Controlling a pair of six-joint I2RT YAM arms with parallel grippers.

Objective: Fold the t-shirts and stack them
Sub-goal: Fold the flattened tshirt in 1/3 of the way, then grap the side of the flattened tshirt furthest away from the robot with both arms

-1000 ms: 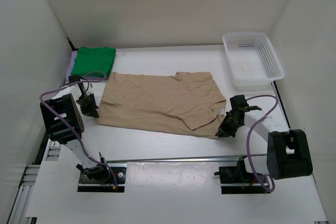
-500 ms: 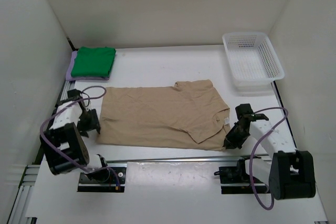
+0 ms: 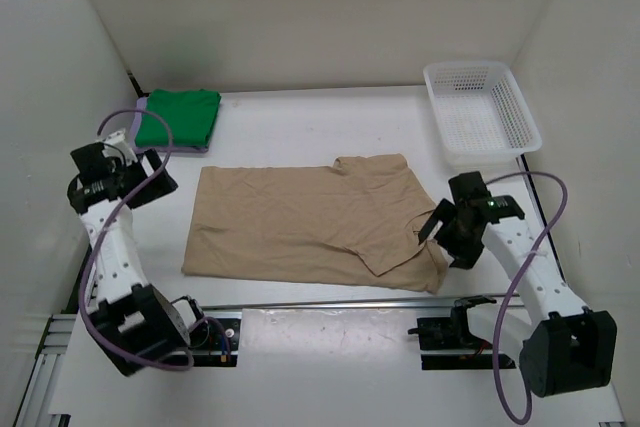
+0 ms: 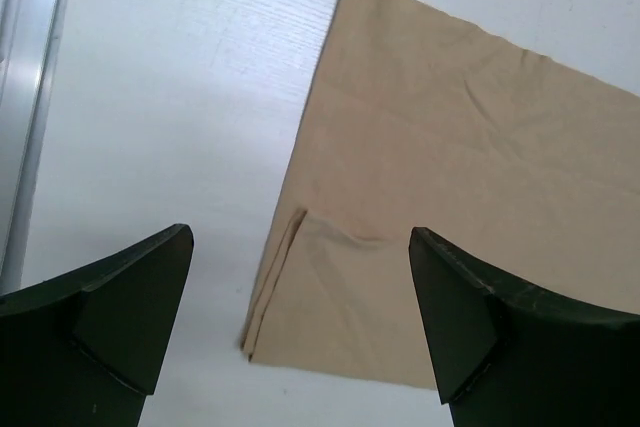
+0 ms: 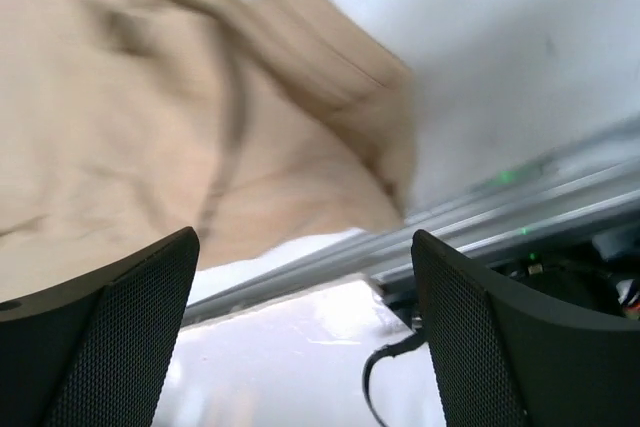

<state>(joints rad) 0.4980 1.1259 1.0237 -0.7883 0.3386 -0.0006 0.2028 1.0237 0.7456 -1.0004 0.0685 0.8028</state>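
Observation:
I next need my right gripper to grab the beige t-shirt's far side at its end by the basket, to fold that side inward lengthwise.
The beige t-shirt lies spread flat near the table's front, with a sleeve folded over its right part. At the back left, the green t-shirt sits folded on the lavender t-shirt, of which only a sliver shows. My left gripper hovers open above and left of the beige shirt's left edge. In the left wrist view its jaws stand wide over the shirt's near corner, holding nothing. My right gripper is open over the shirt's right end. In its blurred wrist view the jaws are empty above the cloth.
A white mesh basket stands at the back right. A metal rail runs along the table's near edge, just beyond the beige shirt's hem. White walls close in the left, back and right sides.
Both grippers dragged the beige shirt toward the front edge, then opened, let it go and lifted away. The shirt now lies flat.

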